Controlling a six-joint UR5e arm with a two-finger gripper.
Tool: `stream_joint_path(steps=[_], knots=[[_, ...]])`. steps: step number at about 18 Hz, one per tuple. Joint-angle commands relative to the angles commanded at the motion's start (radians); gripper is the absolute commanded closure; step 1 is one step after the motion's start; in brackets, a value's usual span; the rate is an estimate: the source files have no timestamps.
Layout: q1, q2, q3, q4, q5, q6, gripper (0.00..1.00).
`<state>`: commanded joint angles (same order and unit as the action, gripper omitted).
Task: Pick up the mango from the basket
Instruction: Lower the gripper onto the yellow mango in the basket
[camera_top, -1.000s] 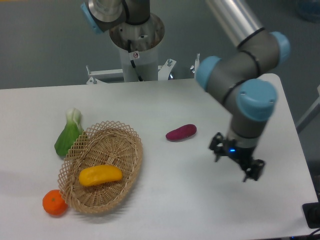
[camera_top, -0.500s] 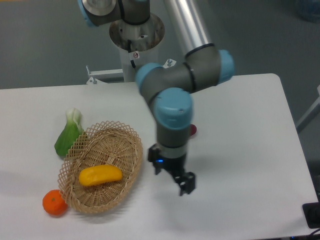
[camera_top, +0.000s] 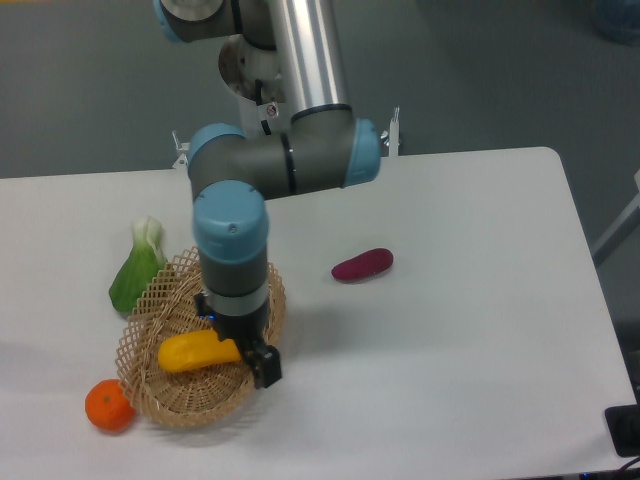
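I need to grab the mango by its end farther from the orange next, so my gripper can take it out of the wicker basket.
The yellow-orange mango (camera_top: 192, 352) lies in the tan wicker basket (camera_top: 150, 395) at the front left of the table. My gripper (camera_top: 240, 342) hangs over the right half of the basket, just above the mango's right end. It is open. One dark finger (camera_top: 266, 367) shows to the right of the mango, near the basket's rim. The other finger shows at the wrist's left. I cannot tell whether the fingers touch the fruit.
A small round orange (camera_top: 108, 406) sits against the basket's front left. A green leafy vegetable (camera_top: 136, 272) lies behind the basket's left side. A purple sweet potato (camera_top: 362, 265) rests mid-table. The robot's base (camera_top: 262, 75) stands at the back edge.
The arm has swung from the right side of the table leftward across it. The gripper now sits over the basket at the mango. The produce has not moved.
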<state>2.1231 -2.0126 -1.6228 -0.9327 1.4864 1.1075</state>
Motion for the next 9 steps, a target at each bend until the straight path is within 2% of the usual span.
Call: stream_joint_path(steps=[4, 9], knots=[[-0.011, 0.028, -0.081, 0.005, 0.002, 0.009, 0.0], [-0.021, 0.025, -0.101, 0.005, 0.002, 0.014, 0.0]])
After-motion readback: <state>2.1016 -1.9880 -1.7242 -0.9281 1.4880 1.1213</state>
